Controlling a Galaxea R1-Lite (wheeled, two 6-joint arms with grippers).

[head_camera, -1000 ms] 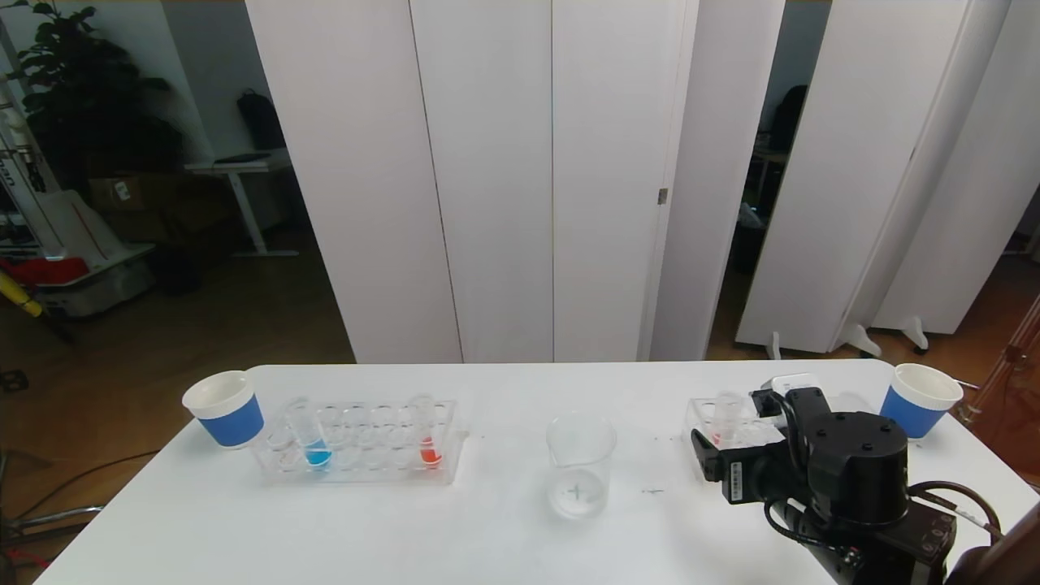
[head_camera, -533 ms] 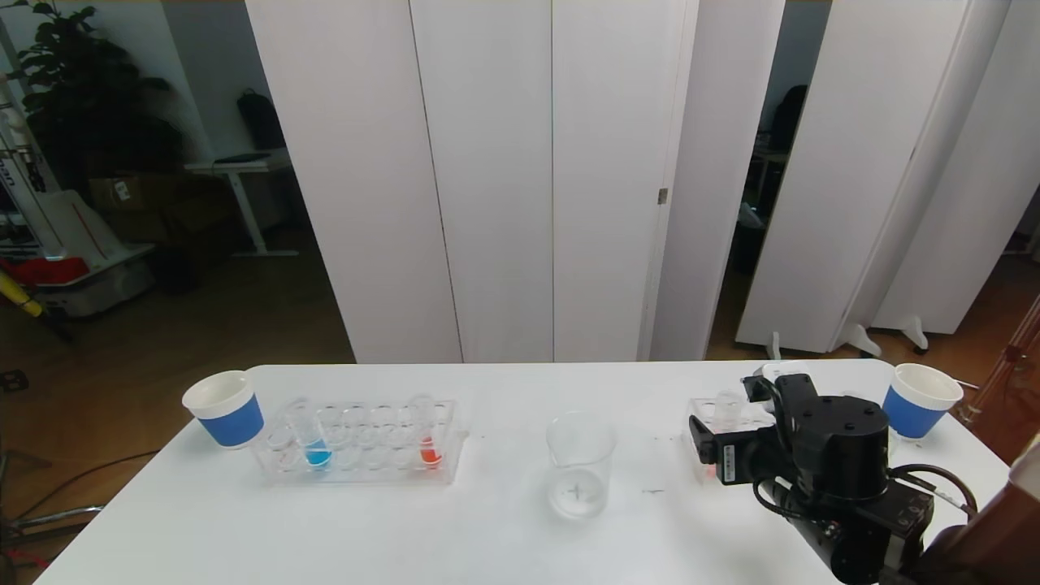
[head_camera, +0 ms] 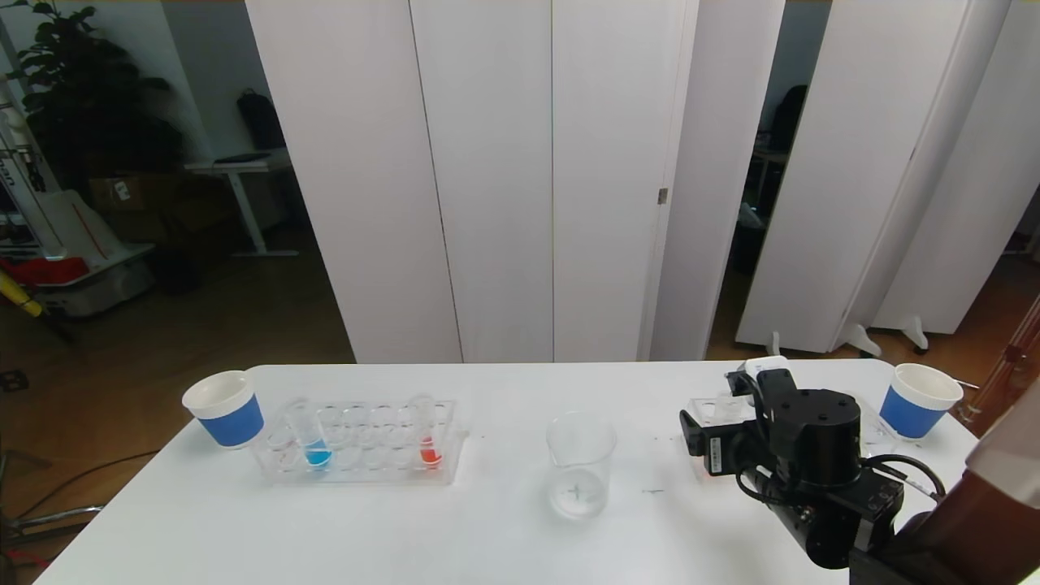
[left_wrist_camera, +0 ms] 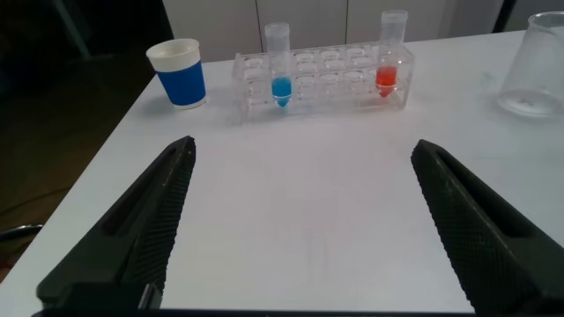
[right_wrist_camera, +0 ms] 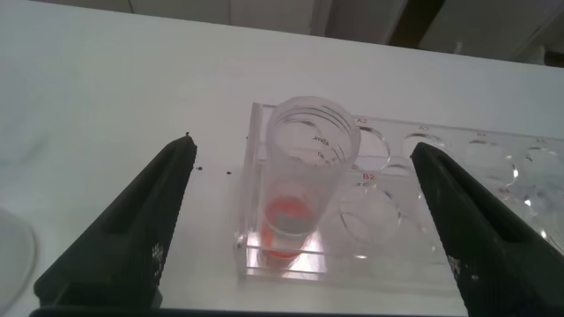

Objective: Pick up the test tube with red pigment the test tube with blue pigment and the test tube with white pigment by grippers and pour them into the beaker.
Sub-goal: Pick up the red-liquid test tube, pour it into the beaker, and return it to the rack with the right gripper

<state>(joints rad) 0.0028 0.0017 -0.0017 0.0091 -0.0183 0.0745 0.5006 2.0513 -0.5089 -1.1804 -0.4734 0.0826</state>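
Observation:
The right gripper grabs the test tube by the side beneath its open rim (right_wrist_camera: 305, 180) next, to pour its red pigment into the beaker.
The test tube with blue pigment (head_camera: 313, 439) (left_wrist_camera: 280, 63) stands in the clear left rack (head_camera: 357, 467), and a test tube with red pigment (head_camera: 426, 439) (left_wrist_camera: 390, 57) stands near that rack's other end. The empty beaker (head_camera: 578, 465) (left_wrist_camera: 538, 66) is mid-table. Another tube with red pigment (right_wrist_camera: 304, 189) stands in the end hole of the right rack (head_camera: 699, 409) (right_wrist_camera: 423, 255). My right gripper (right_wrist_camera: 301, 145) is open with one finger on each side of this tube, not touching it. My left gripper (left_wrist_camera: 301, 143) is open over bare table, short of the left rack. The test tube with white pigment is out of view.
A blue-and-white paper cup (head_camera: 225, 408) (left_wrist_camera: 179, 72) stands at the left rack's outer end, another paper cup (head_camera: 918, 400) at the table's right edge. My right arm's black wrist (head_camera: 812, 443) hides most of the right rack in the head view. White partition panels stand behind the table.
My right arm has moved forward and leftward towards the right rack, covering more of it and its tube in the head view. The tubes, racks and beaker have not moved.

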